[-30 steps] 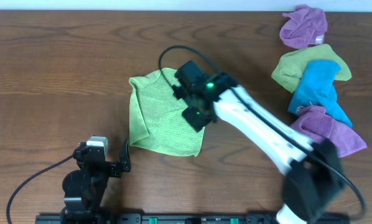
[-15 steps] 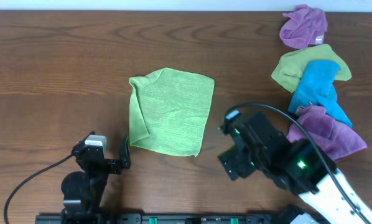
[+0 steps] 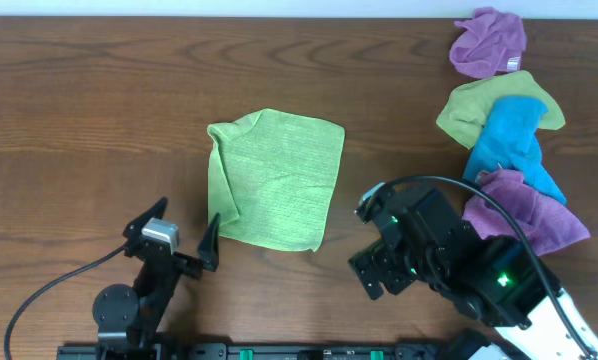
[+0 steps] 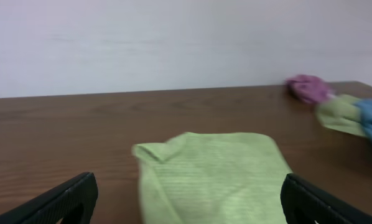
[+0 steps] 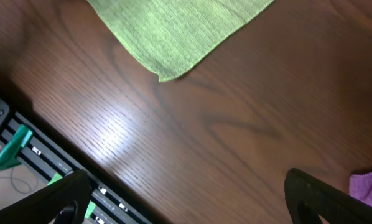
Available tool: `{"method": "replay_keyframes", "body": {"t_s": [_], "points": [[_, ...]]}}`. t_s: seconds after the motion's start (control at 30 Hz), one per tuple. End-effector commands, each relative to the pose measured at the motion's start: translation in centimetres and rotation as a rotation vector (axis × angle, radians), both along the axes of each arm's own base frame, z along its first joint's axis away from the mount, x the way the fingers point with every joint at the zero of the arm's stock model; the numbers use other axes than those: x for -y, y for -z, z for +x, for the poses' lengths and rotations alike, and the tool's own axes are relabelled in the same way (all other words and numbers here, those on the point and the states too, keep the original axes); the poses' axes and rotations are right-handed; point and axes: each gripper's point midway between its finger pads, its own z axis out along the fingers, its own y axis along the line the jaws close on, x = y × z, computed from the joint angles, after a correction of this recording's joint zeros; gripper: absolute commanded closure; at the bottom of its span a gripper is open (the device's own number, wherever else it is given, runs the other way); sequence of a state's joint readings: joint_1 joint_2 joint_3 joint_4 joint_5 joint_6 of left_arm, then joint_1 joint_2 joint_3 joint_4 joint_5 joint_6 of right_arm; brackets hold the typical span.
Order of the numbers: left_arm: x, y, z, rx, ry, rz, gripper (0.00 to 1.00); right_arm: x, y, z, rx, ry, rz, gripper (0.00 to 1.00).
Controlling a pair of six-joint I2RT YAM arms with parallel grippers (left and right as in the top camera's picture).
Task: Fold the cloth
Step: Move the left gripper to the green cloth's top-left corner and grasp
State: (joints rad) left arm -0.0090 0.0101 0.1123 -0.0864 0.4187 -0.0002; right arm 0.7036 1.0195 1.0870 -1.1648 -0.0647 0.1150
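Observation:
The left gripper pinches the lime-green cloth [image 3: 277,180] by its far corner [image 3: 216,131] on the rumpled, folded-in side next, to open that side flat for folding.
The bright lime-green cloth [image 3: 277,180] lies flat on the wooden table, with its left edge rumpled and folded inward. It also shows in the left wrist view [image 4: 214,174] and, by one corner, in the right wrist view [image 5: 173,31]. My left gripper [image 3: 177,240] is open and empty just left of the cloth's front left corner, its fingers [image 4: 189,202] spread wide. My right gripper [image 3: 364,250] is open and empty over bare table, to the right of the cloth's front right corner [image 5: 186,199].
A pile of other cloths lies at the right: purple [image 3: 489,42], olive-green [image 3: 469,110], blue [image 3: 509,145] and another purple [image 3: 529,205]. The black mounting rail [image 3: 279,350] runs along the front table edge.
My right arm has pulled back from over the cloth to the front right. The cloth is now uncovered. My left gripper has lifted slightly and tilted toward the cloth.

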Motion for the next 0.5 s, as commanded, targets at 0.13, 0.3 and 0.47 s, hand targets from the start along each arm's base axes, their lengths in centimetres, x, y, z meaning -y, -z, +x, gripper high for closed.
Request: {"method": "replay_keyframes", "body": {"t_s": [0.13, 0.3, 0.47], "points": [[1.2, -1.9, 0.5, 0.132, 0.058, -0.073, 0.05, -1.1, -0.9, 1.7, 0.075, 0.016, 0.042, 0.01], [0.2, -5.3, 2.4, 0.145, -0.016, -0.107, 0.05, -1.8, -2.2, 3.5, 0.156, 0.04, 0.088, 0.01], [0.6, -6.8, 7.1, 0.013, -0.015, -0.013, 0.05, -1.2, -3.1, 5.5, 0.2, 0.102, 0.128, 0.01]]}}
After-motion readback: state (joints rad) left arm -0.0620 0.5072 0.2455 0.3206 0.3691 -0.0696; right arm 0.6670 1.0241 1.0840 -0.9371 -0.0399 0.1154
